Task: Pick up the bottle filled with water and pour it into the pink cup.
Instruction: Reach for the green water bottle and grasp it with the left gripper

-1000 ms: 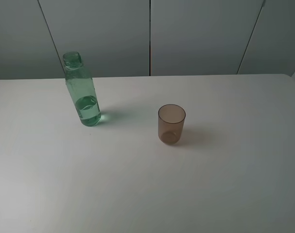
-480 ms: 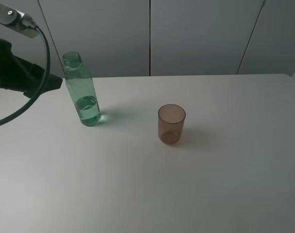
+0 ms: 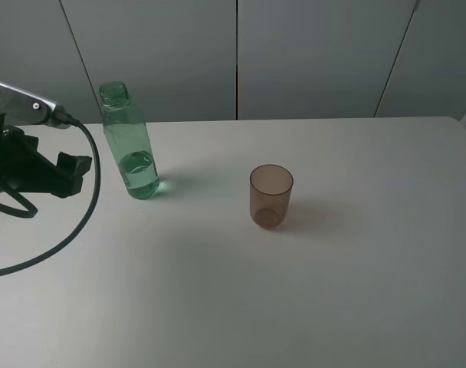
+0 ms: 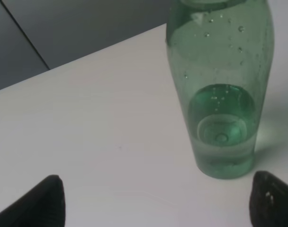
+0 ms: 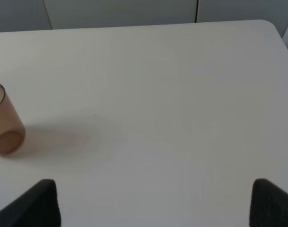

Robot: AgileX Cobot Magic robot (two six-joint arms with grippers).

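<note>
I need to grab the bottle by its lower body (image 3: 137, 165) with my left gripper next, so the bottle's opening (image 3: 113, 87) stays free to pour into the pink cup.
The green transparent bottle (image 3: 130, 146) stands upright and uncapped at the back left of the white table (image 3: 310, 307), with a little water in its bottom. The pink cup (image 3: 271, 196) stands upright near the middle, empty as far as I can see. My left gripper (image 3: 72, 170) is just left of the bottle, apart from it. In the left wrist view it (image 4: 156, 203) is open, with the bottle (image 4: 220, 99) ahead, off toward one finger. My right gripper (image 5: 153, 203) is open and empty; its view shows the cup (image 5: 4, 126) far off to one side. It is out of the exterior view.
The left arm's black cable (image 3: 72, 230) loops over the table's left side. Grey wall panels (image 3: 310, 54) stand behind the table's far edge. The table's right corner (image 5: 272, 28) shows in the right wrist view.
The left arm came into view from the left and has since dropped lower beside the bottle. Bottle and cup have not moved.
</note>
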